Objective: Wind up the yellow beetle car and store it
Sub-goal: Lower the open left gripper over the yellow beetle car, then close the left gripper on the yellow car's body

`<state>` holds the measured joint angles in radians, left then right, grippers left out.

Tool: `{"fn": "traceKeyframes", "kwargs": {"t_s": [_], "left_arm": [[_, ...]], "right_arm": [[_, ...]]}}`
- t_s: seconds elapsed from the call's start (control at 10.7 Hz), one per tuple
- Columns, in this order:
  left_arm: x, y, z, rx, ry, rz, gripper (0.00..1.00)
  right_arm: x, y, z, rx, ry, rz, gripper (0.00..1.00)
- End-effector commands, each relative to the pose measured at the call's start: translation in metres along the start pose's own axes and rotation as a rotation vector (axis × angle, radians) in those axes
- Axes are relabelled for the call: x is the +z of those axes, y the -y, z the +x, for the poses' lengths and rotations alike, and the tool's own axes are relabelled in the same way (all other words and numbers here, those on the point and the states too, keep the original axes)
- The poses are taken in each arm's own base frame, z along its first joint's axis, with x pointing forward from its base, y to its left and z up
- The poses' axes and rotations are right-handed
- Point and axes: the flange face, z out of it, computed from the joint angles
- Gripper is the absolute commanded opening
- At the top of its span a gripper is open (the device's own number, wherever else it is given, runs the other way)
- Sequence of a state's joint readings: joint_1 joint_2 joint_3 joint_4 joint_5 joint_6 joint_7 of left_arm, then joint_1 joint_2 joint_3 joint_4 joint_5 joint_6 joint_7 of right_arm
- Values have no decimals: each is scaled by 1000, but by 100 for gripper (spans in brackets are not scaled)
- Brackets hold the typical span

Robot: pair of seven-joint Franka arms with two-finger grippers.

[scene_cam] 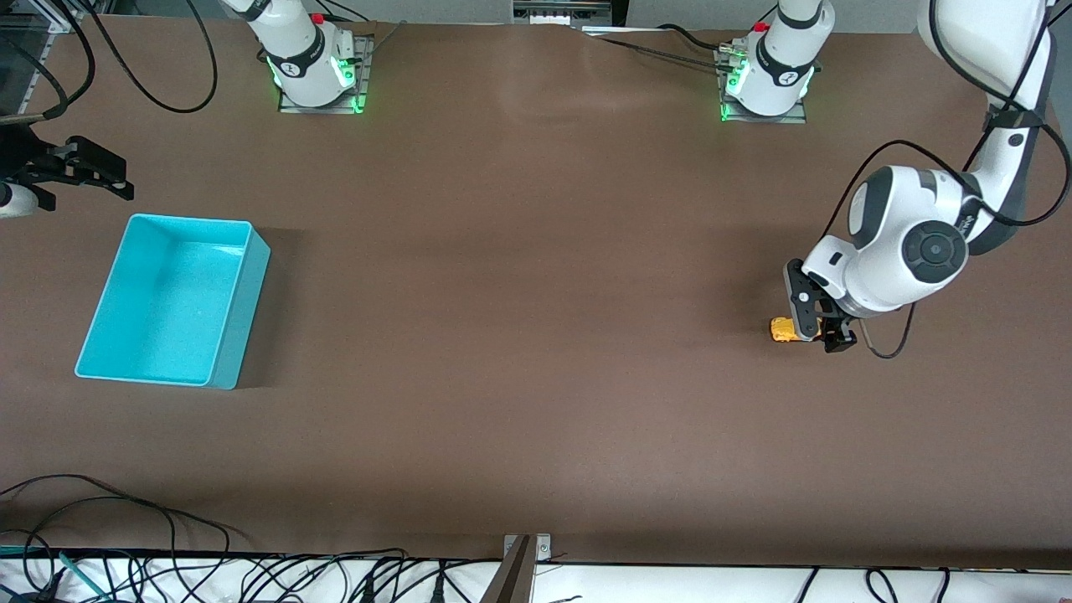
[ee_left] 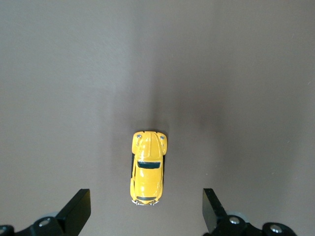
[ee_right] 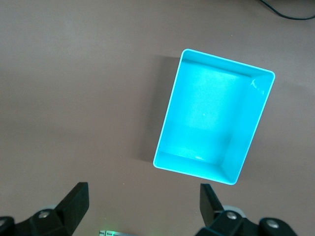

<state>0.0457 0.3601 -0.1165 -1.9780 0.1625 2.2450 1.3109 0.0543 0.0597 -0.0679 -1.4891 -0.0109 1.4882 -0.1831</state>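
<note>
My left gripper grabs the sides of its cabin [ee_left: 146, 172] next, to wind up and store the yellow beetle car.
The yellow beetle car [scene_cam: 782, 329] stands on the brown table toward the left arm's end. In the left wrist view the car [ee_left: 146, 169] lies centred between the two fingers, with only one end level with the fingertips. My left gripper [scene_cam: 819, 325] is open and low over the table right beside the car, not touching it; it also shows in its wrist view [ee_left: 146, 211]. My right gripper [scene_cam: 113, 172] is open and empty, held up beside the turquoise bin [scene_cam: 239, 310]. In the right wrist view [ee_right: 142, 196] its fingers stand apart over bare table next to the bin [ee_right: 166, 128].
The bin is empty and stands toward the right arm's end of the table. Both arm bases [scene_cam: 314, 63] [scene_cam: 770, 71] stand along the table's edge farthest from the front camera. Cables [scene_cam: 126, 519] lie along the near edge.
</note>
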Motion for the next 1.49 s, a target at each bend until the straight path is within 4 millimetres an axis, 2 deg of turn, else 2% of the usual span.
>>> {"fn": "traceKeyframes", "kwargs": {"t_s": [0.0, 0.09, 0.37, 0.65, 0.75, 1.03, 1.12, 1.4], "left_arm": [[41, 8, -21, 115, -10, 31, 100], [54, 12, -30, 110, -20, 44, 100], [99, 10, -29, 101, -48, 36, 100], [101, 6, -28, 96, -52, 28, 100], [100, 5, -27, 105, -52, 25, 83], [93, 3, -22, 115, -49, 7, 15], [91, 1, -23, 114, -46, -5, 5], [89, 3, -23, 112, -46, -1, 5]], "right_arm": [[-2, -1, -1, -13, -2, -3, 100], [-3, -1, -1, -13, -4, -2, 100], [-2, -2, -2, -11, 0, -3, 100], [-3, -3, -3, -10, 0, -2, 100], [-3, -3, -3, -10, 0, -2, 100], [-4, -3, -2, -10, -6, -4, 100], [-3, -3, -2, -9, -4, -5, 100], [-2, -3, -3, -10, 0, -2, 100]]}}
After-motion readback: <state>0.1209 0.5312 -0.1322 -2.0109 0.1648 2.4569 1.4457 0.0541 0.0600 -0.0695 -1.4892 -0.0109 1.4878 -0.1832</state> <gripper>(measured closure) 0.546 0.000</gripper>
